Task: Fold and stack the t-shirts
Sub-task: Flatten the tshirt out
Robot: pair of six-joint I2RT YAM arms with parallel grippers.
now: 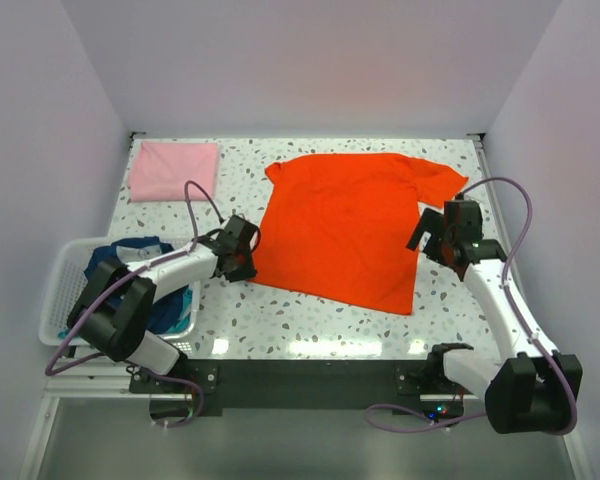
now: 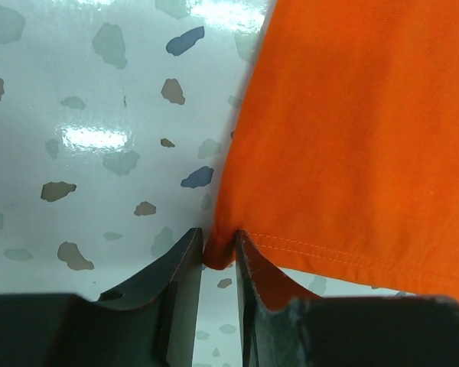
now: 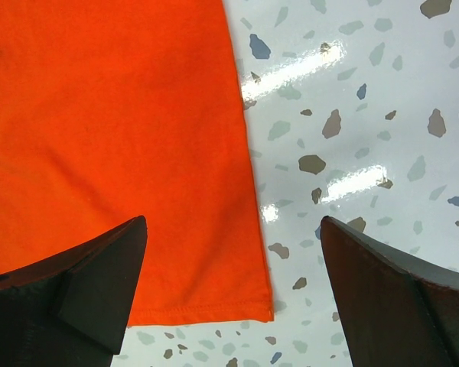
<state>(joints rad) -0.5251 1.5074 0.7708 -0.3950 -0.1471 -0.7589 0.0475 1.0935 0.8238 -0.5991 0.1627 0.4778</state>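
Note:
My right gripper needs to grab the orange-red t-shirt's free near hem corner [image 1: 409, 311] [image 3: 266, 313] next. Then both grippers can stretch, lift and spread the t-shirt for folding.
A bright orange-red t-shirt [image 1: 350, 225] lies spread flat on the speckled table [image 1: 310, 325]. My left gripper [image 1: 242, 262] is shut on its near left hem corner [image 2: 218, 252], pinched between the black fingers [image 2: 180, 294]. My right gripper [image 1: 435, 235] is open above the shirt's right edge; in the right wrist view its fingers [image 3: 99, 287] straddle the hem corner [image 3: 260, 310] without touching it. A pale pink t-shirt [image 1: 173, 169] lies folded at the far left. Dark blue and teal shirts [image 1: 140, 268] are bunched in the basket.
A white slatted basket [image 1: 65, 300] stands at the left near edge, beside the left arm. White walls close in the table on three sides. Purple cables loop over both arms.

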